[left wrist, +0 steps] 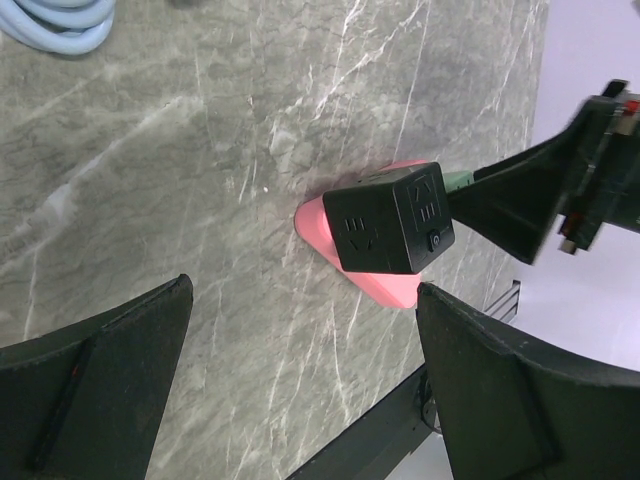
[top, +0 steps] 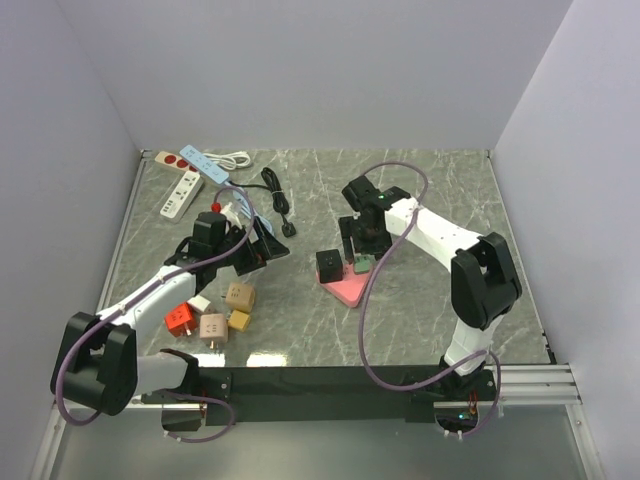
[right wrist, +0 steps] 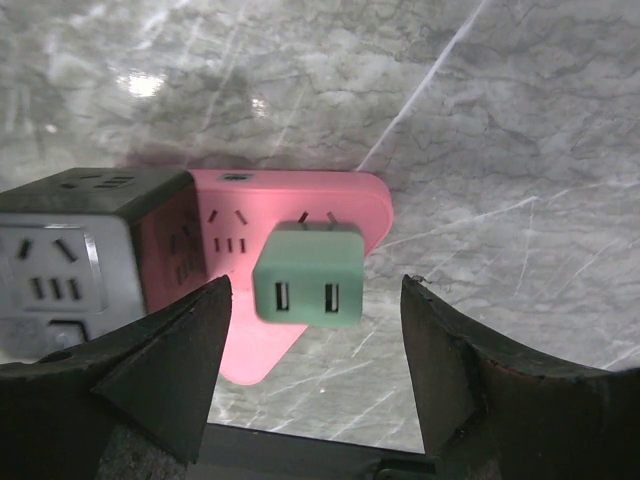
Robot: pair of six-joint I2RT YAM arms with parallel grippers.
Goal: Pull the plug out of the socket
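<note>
I need to grab the pink socket block across its bare edge with my left gripper, which leaves green plug and black cube free to pull off.
A pink socket block lies mid-table. A green plug stands in its top and a black cube adapter sits on its left part. In the right wrist view the green plug shows two USB ports. My right gripper is open, its fingers on either side of the green plug and not touching it. My left gripper is open and empty, left of the socket. Its view shows the black cube on the pink socket.
Three power strips and a black cable lie at the back left. Several small cube adapters, one red and the others tan, yellow or white, sit near the left arm. A pale coiled cable lies behind the left gripper.
</note>
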